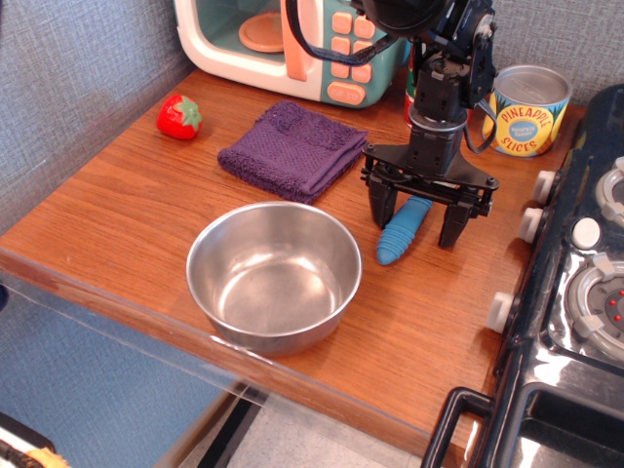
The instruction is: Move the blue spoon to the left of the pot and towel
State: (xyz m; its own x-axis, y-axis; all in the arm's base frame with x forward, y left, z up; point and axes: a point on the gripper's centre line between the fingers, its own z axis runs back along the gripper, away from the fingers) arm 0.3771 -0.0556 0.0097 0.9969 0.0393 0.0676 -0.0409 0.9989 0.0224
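Observation:
The gripper grabs the blue spoon by its ribbed blue handle (406,228) next. Then it moves the spoon beside the pot (274,274) and towel.
The blue spoon (401,235) lies on the wooden counter to the right of the pot, its ribbed blue handle pointing toward me; its metal bowl is hidden behind the gripper. My gripper (417,226) is open and straddles the upper part of the handle, one finger on each side, low over the counter. The steel pot (274,274) stands empty near the front edge. The dark purple towel (292,149) lies folded behind the pot.
A toy strawberry (179,116) sits at the back left. A toy microwave (292,39) stands at the back. A pineapple slices can (527,110) and a red can behind the arm stand at the back right. A black stove (575,292) borders the right.

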